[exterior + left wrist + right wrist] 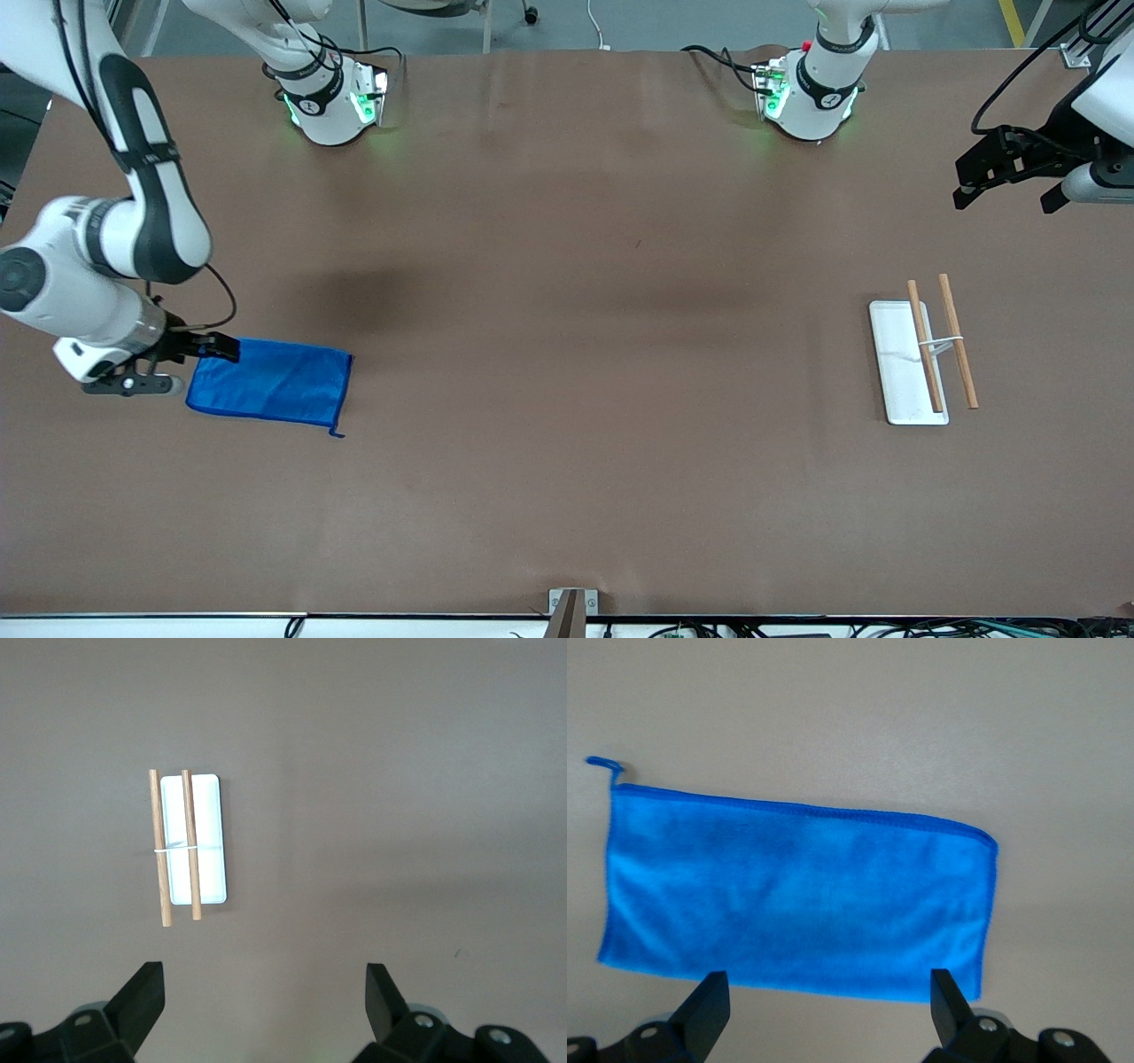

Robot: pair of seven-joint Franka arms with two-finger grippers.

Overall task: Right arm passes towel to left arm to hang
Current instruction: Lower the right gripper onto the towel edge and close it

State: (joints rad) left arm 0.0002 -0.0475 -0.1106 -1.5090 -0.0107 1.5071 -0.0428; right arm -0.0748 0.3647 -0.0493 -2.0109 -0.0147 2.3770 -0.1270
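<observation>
The robot's right gripper should grab the towel next by its long edge (297,346) opposite the loop, so the blue towel's corner loop (337,432) stays free for hanging.
The bright blue towel (270,384) lies flat on the brown table toward the right arm's end, its small corner loop (337,433) on the side nearer the front camera. My right gripper (195,366) hangs low at the towel's long edge, open, its fingers straddling nothing. In the right wrist view the towel (797,895) fills the middle, and its edge runs just past the right gripper (828,988). My left gripper (1005,199) waits open and empty in the air over the left arm's end of the table; the left wrist view shows the left gripper (264,983) above the tabletop, with a small rack in view.
A small rack with two wooden rods on a white base (921,359) stands toward the left arm's end and also shows in the left wrist view (190,846). A metal bracket (571,602) sits at the table edge nearest the front camera. Both arm bases stand along the farthest edge.
</observation>
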